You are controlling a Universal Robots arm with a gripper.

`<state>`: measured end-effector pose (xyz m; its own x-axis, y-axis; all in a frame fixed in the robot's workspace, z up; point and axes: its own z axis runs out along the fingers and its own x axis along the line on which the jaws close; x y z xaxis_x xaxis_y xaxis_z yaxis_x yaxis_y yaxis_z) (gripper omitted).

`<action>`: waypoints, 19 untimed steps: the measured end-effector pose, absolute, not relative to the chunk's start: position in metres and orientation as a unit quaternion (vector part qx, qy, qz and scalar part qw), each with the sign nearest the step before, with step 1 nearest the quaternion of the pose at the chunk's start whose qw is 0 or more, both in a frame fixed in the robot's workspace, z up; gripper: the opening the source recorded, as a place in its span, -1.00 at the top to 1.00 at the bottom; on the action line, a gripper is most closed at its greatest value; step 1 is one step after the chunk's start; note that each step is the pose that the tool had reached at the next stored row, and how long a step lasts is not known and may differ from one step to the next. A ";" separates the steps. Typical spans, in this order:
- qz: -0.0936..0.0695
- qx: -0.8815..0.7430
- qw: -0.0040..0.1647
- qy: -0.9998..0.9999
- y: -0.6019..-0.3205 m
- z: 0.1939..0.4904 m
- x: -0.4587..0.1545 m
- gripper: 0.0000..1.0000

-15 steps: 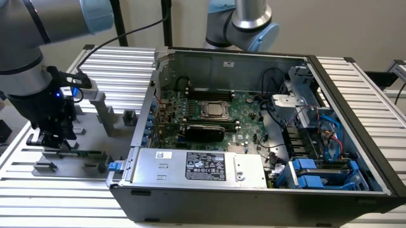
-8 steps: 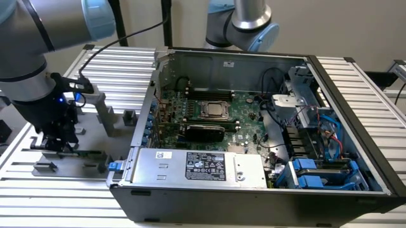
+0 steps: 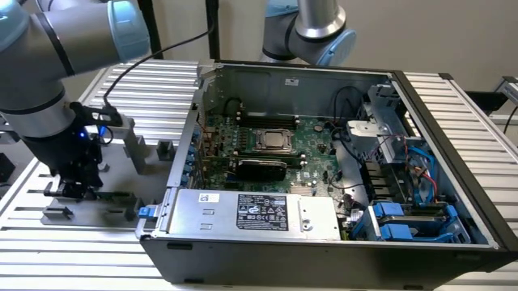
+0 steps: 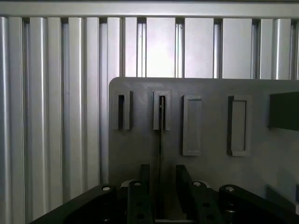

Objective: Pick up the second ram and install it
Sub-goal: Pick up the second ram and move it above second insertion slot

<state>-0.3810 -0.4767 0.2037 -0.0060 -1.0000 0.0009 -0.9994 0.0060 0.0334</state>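
Next, my gripper grabs the second ram by its bare middle part (image 4: pixel 160 189), since one end of the ram sits inside the grey holder block (image 4: pixel 162 110).
The second ram (image 4: pixel 160 149) stands on edge as a thin dark line, one end seated in a grey holder block (image 4: pixel 162 110) on the grey holder plate (image 4: pixel 261 158). My gripper (image 4: pixel 162 191) is open, with one black finger (image 4: pixel 144 189) on each side of the stick and a small gap to each. In the exterior view the gripper (image 3: pixel 74 189) is lowered onto the holder plate (image 3: pixel 109 209) at that view's left, and a short greenish stretch of the ram (image 3: pixel 114 195) shows beside it.
The open computer case (image 3: pixel 453 139) lies at the exterior view's right, with motherboard (image 3: pixel 312 173), CPU socket (image 3: pixel 273 140), black slot rails (image 3: pixel 267 114) and power supply (image 3: pixel 257 212). More holder blocks (image 3: pixel 133 148) stand on the plate. A ribbed aluminium table (image 3: pixel 48 254) surrounds everything.
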 end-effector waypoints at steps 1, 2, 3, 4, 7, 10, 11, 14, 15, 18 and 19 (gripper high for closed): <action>-0.012 0.705 0.012 -0.709 -0.477 0.202 -0.381 0.27; -0.012 0.705 0.012 -0.709 -0.477 0.200 -0.381 0.27; -0.012 0.705 0.012 -0.709 -0.477 0.200 -0.381 0.27; -0.012 0.705 0.012 -0.709 -0.477 0.199 -0.380 0.27; -0.012 0.705 0.012 -0.709 -0.477 0.198 -0.378 0.27; -0.011 0.705 0.012 -0.709 -0.477 0.196 -0.377 0.27; -0.011 0.705 0.012 -0.709 -0.477 0.195 -0.377 0.27; -0.011 0.705 0.013 -0.709 -0.477 0.193 -0.377 0.32; -0.010 0.705 0.014 -0.709 -0.477 0.193 -0.377 0.32; -0.009 0.705 0.014 -0.709 -0.477 0.193 -0.377 0.46; -0.009 0.705 0.015 -0.709 -0.477 0.193 -0.377 0.46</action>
<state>-0.3774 -0.4768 0.1926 -0.0060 -0.9999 0.0081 -0.9994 0.0063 0.0335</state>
